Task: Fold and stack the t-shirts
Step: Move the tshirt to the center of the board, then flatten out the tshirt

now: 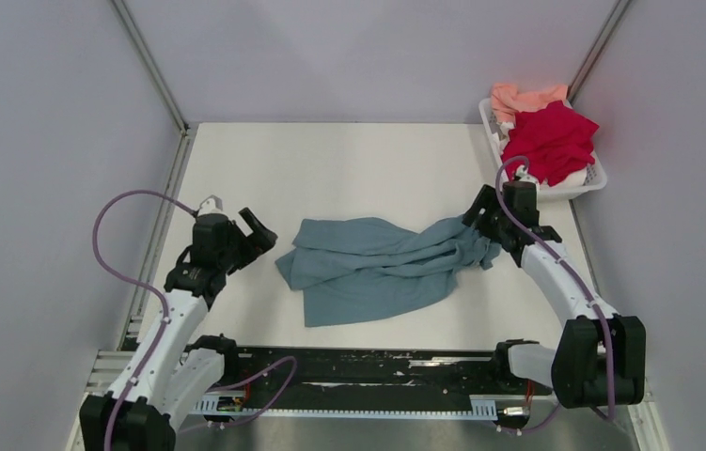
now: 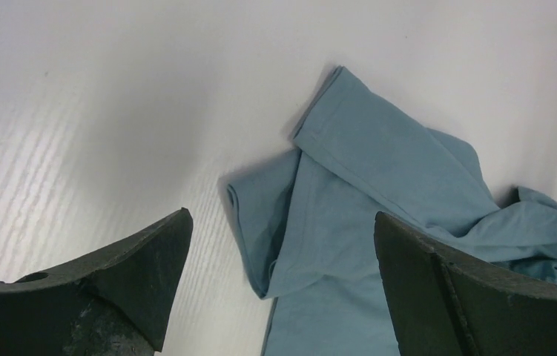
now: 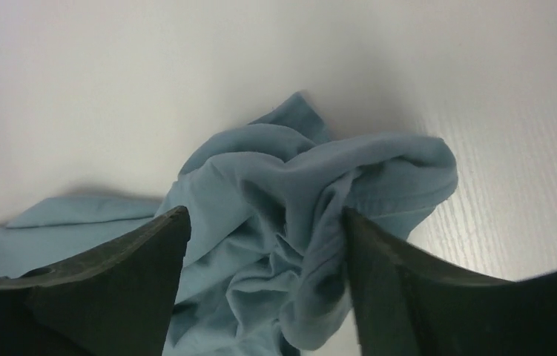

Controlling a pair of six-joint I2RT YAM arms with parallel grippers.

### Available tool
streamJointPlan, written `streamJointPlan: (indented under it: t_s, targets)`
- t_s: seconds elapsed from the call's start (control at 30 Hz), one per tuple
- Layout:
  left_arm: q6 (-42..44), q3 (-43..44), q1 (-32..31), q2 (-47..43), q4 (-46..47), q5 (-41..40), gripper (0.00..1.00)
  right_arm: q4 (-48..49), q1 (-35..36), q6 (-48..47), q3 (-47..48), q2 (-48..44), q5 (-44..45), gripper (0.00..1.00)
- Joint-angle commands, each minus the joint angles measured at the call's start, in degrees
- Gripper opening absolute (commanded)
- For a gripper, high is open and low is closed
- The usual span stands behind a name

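I need to grab the teal-blue t-shirt's folded hem edge (image 1: 289, 268) (image 2: 264, 224) with my left gripper next. It is opposite the t-shirt's bunched end, and this will stretch the t-shirt open for folding.
The teal-blue t-shirt (image 1: 377, 263) lies crumpled across the middle of the table, spread on the left and bunched on the right. My left gripper (image 1: 259, 230) is open and empty just left of the shirt's left edge. In the left wrist view the left gripper (image 2: 282, 215) is above a folded sleeve and hem of the teal shirt (image 2: 379, 163). My right gripper (image 1: 477, 224) is open over the bunched right end. In the right wrist view the right gripper (image 3: 266, 215) has teal folds (image 3: 290, 193) between its jaws. The crimson shirt (image 1: 551, 141) and the salmon-pink shirt (image 1: 518, 96) lie in the basket.
The white slotted basket (image 1: 593, 180) stands at the back right corner of the white table (image 1: 349, 160), close behind my right wrist. Grey walls close in on the table at the left, back and right. A black rail (image 1: 358, 366) runs along the near edge.
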Motion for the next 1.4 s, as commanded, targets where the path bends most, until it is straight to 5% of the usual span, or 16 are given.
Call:
streamJointPlan:
  t_s: [0.0,0.17,0.57,1.07,1.13,1.17,1.23,1.37]
  targets:
    - [-0.3,0.8,0.1,8.1,9.0,7.1,1.00,-2.6,0.6,2.1,0.9,0.3,8.4,0.95]
    - [1.1,5.6,0.1,22.4,13.1,11.4,1.00,-9.8,0.6,4.8,0.6,-4.0,19.1,1.00]
    - [3.7,17.0,-1.7,46.1,15.1,18.4,0.83,-7.2,0.6,3.9,-3.3,-17.9,20.1,1.00]
    - [3.4,15.9,-6.1,46.9,15.0,19.7,0.37,-5.7,0.6,3.7,-4.2,-17.9,19.8,1.00]
    - [3.7,16.2,-6.1,46.1,14.2,17.3,0.26,-5.4,0.6,3.3,-4.4,-17.8,19.2,1.00]
    - [3.8,16.2,-6.1,45.9,14.1,16.4,0.09,-5.3,0.6,3.2,-4.4,-17.6,18.9,1.00]
    - [3.9,16.2,-6.2,45.3,14.1,15.5,0.00,-4.8,0.6,2.4,-4.5,-17.3,17.6,1.00]
    - [4.4,15.9,-6.2,42.8,13.7,11.4,0.00,-2.9,0.6,0.0,-4.6,-15.9,12.8,1.00]
